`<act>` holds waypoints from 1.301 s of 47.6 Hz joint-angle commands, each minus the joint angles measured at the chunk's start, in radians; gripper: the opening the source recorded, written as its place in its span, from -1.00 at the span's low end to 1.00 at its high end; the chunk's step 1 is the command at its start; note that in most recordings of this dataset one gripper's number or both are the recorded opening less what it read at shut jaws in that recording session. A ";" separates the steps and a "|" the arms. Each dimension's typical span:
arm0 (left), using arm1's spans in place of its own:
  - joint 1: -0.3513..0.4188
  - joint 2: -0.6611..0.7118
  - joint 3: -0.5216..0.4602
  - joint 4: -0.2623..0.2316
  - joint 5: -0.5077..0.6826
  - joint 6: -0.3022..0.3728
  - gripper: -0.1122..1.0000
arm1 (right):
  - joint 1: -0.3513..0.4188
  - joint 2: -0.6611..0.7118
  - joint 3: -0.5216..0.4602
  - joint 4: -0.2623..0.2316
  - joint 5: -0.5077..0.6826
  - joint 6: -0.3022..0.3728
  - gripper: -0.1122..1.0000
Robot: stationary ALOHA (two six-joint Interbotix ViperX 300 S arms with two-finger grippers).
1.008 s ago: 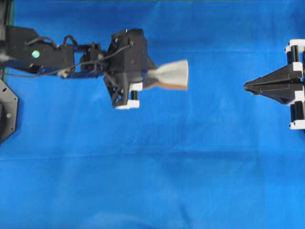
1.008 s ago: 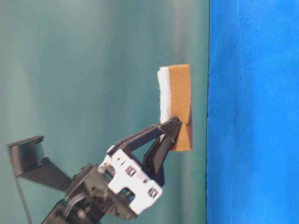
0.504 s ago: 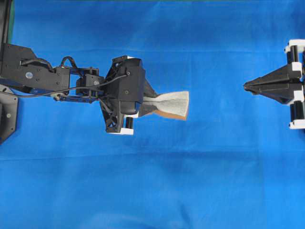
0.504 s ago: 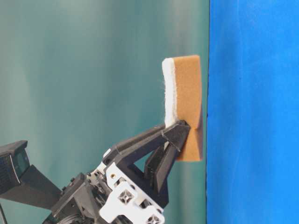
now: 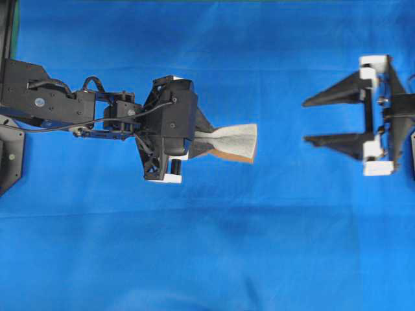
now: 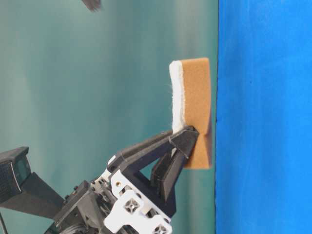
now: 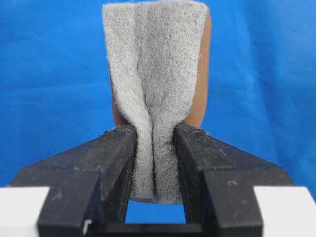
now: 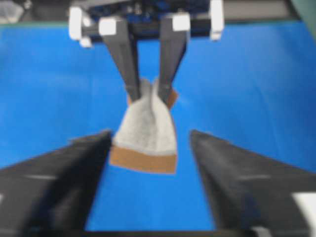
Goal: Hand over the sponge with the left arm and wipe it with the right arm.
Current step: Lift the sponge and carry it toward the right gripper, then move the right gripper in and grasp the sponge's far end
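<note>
I should grab the sponge with my right gripper by its free front end [image 5: 246,142], because the closed fingers of my left gripper cover the sponge's rear end.
The sponge [image 5: 235,141], greyish-white felt over an orange-brown layer, is held above the blue cloth, pinched at its rear end by my left gripper [image 5: 211,137]. The left wrist view shows the felt [image 7: 153,64] creased between the shut fingers [image 7: 118,148]. In the table-level view the sponge [image 6: 195,112] stands clear of the cloth. My right gripper [image 5: 305,121] is open and empty, its tips pointing at the sponge with a gap between. In the right wrist view the sponge [image 8: 145,136] hangs ahead between the spread fingers [image 8: 74,163].
Blue cloth [image 5: 207,246] covers the whole table. A black base plate [image 5: 10,155] sits at the left edge. A teal wall [image 6: 97,73] backs the table-level view.
My right gripper has opened and moved left toward the sponge. My left gripper with the sponge shifted several centimetres within the last second and is now still.
</note>
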 commanded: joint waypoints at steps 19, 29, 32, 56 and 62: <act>-0.005 -0.020 -0.015 0.000 -0.005 0.015 -0.41 | 0.002 0.221 -0.160 0.003 0.040 0.044 0.54; -0.003 -0.018 -0.015 0.000 -0.005 0.026 -0.41 | 0.003 0.330 -0.238 0.003 0.080 0.046 0.54; -0.003 -0.018 -0.014 0.000 -0.005 0.028 -0.41 | 0.003 0.365 -0.265 0.003 0.106 0.046 0.54; -0.003 -0.018 -0.014 -0.002 -0.005 0.044 -0.41 | 0.005 0.545 -0.377 0.003 0.212 0.046 0.54; -0.003 -0.020 -0.012 -0.002 -0.005 0.048 -0.41 | 0.003 0.549 -0.380 0.003 0.216 0.046 0.54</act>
